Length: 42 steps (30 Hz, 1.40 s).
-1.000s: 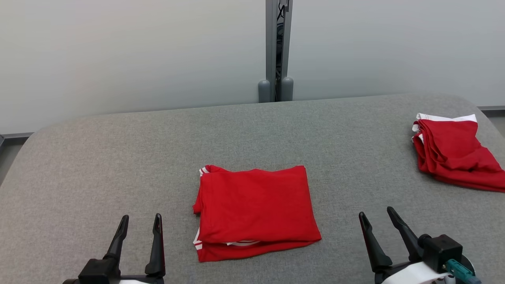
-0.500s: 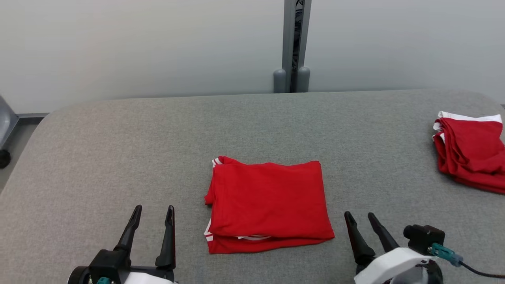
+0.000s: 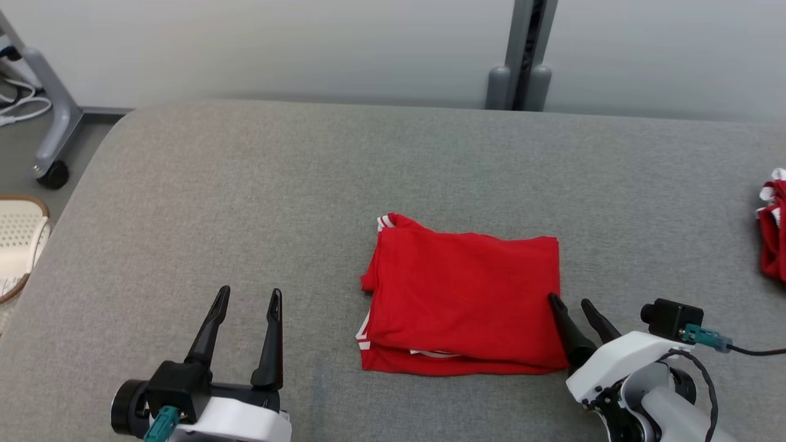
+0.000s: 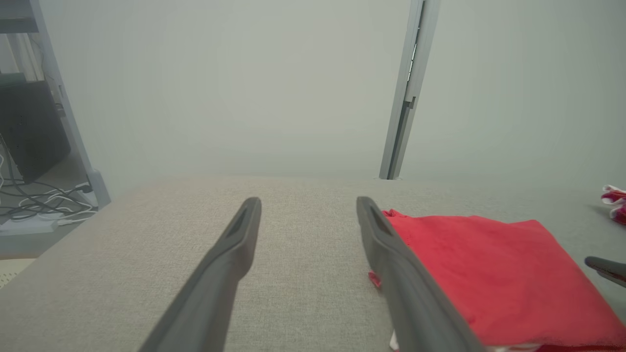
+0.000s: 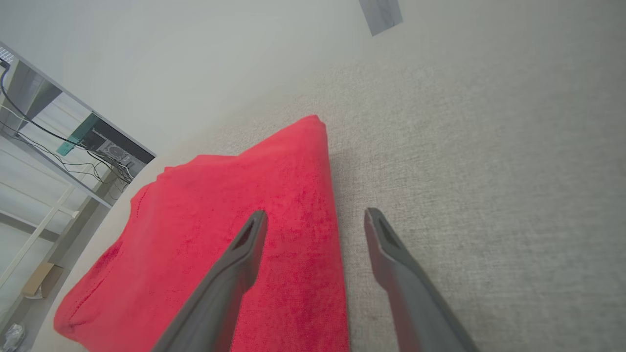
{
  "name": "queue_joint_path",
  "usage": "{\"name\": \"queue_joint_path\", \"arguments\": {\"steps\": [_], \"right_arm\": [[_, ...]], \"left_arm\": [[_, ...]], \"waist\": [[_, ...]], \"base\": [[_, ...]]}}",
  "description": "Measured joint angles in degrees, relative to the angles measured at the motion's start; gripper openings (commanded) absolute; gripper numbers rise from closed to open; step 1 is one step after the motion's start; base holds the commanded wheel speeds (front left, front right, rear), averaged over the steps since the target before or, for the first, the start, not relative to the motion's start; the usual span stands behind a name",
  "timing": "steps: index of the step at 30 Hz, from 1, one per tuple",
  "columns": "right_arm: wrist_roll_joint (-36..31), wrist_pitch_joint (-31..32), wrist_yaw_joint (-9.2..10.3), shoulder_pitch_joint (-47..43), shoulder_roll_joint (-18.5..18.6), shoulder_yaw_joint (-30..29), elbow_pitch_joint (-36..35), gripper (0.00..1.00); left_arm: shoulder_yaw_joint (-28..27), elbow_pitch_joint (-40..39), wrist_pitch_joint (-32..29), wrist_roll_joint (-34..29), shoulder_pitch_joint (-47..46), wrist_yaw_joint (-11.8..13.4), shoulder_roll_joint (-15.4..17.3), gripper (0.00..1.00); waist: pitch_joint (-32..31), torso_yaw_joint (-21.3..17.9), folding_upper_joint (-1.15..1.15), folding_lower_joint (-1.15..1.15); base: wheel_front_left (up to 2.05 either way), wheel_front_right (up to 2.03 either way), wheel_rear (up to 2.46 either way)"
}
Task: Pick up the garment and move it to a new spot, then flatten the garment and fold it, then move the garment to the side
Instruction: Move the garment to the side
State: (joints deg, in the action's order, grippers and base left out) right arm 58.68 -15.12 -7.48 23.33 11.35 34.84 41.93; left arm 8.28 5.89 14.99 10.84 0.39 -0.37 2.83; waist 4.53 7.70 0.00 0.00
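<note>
My right gripper is to grab the garment by its plain red folded edge (image 3: 554, 269) next, so that the folded garment (image 3: 460, 294) can go to the side.
A red garment (image 3: 466, 301) with white trim lies folded in a rectangle on the grey padded table (image 3: 245, 196). My right gripper (image 3: 571, 302) is open at the garment's right edge, one finger over the cloth and the other over bare table; the right wrist view shows the garment (image 5: 234, 234) under the left finger, gripper (image 5: 315, 215) astride the edge. My left gripper (image 3: 249, 294) stands open to the left of the garment, nothing between its fingers; in the left wrist view the gripper (image 4: 308, 203) has the garment (image 4: 489, 274) to its right.
A second red and white garment (image 3: 772, 236) lies at the table's right edge. Off the table's left side stand a grey wheeled stand leg (image 3: 52, 129) and a pale perforated basket (image 3: 18, 242). A grey post (image 3: 522, 61) rises behind the table.
The camera has turned left, so the whole scene slid right. My right gripper has come in to the garment's right edge, one finger now over the cloth.
</note>
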Motion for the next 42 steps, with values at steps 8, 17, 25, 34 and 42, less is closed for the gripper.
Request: {"name": "queue_joint_path", "arguments": {"steps": [8,17,25,34,42], "right_arm": [[5.0,0.0,0.0,3.7,0.9,4.8,5.4,0.98],[7.7,-0.1,0.01,6.6,1.6,11.2,4.2,0.0],[-3.5,0.0,0.0,7.9,2.6,6.5,2.8,0.0],[-16.5,0.0,0.0,8.5,2.7,1.1,-1.1,0.0],[-23.6,0.0,-0.01,8.4,1.1,-3.6,-4.0,0.0]], "left_arm": [[1.1,-0.1,0.0,0.4,-1.9,0.3,0.0,1.0],[1.1,0.0,0.0,0.4,-2.8,0.6,0.0,1.0],[1.1,-0.1,0.0,0.1,-2.8,0.9,0.0,1.0],[1.2,-1.0,0.0,-0.8,-4.1,0.4,0.0,1.0],[0.8,-1.6,0.0,-2.0,-4.8,-0.4,0.0,1.0]], "waist": [[3.1,2.4,0.0,0.0],[4.4,3.0,0.0,0.0],[4.4,1.5,0.0,0.0],[5.3,-0.4,0.0,0.0],[6.4,-5.2,0.0,0.0]], "base": [[0.0,0.0,0.0],[0.0,0.0,0.0],[0.0,0.0,0.0],[0.0,0.0,0.0],[0.0,0.0,0.0]]}}
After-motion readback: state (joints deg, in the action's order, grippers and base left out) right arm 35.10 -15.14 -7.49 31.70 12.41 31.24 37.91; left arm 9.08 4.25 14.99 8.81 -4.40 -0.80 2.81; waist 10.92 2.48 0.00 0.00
